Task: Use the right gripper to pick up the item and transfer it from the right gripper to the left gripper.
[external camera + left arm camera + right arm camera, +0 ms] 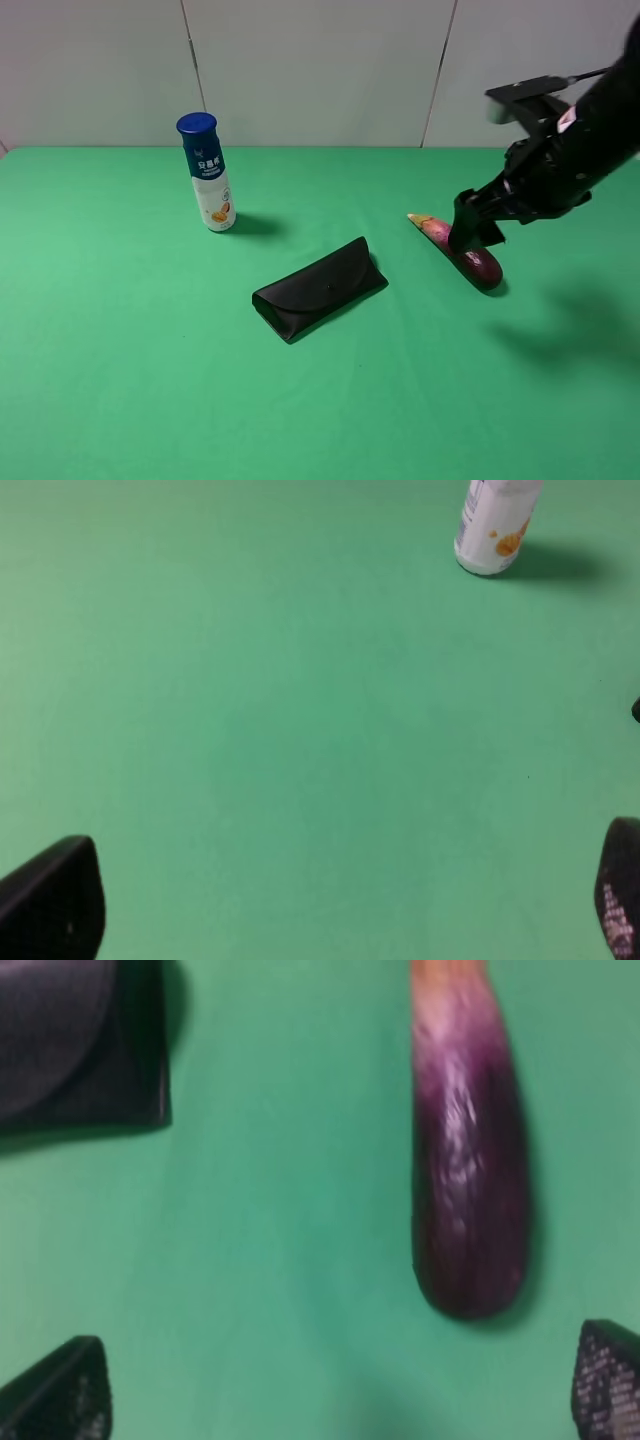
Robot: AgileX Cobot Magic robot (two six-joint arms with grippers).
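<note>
The robot's right gripper needs to hold it by its dark rounded end [484, 269], and the purple eggplant's pale tip [422, 222] then stays free for the left gripper.
The purple eggplant [483, 266] lies on the green table [120, 380] right of centre, its pale tip pointing toward the back left. My right gripper [472, 228] hangs just over its middle and hides part of it. In the right wrist view the eggplant [470, 1180] lies between the spread fingers, closer to one side, and the gripper [335, 1400] is open and holds nothing. My left gripper [330, 900] is open and empty over bare table; it is out of the exterior high view.
A black folded glasses case [320, 288] lies at the table's centre and also shows in the right wrist view [75, 1045]. A blue-capped white bottle [207, 172] stands at the back left; its base shows in the left wrist view [492, 528].
</note>
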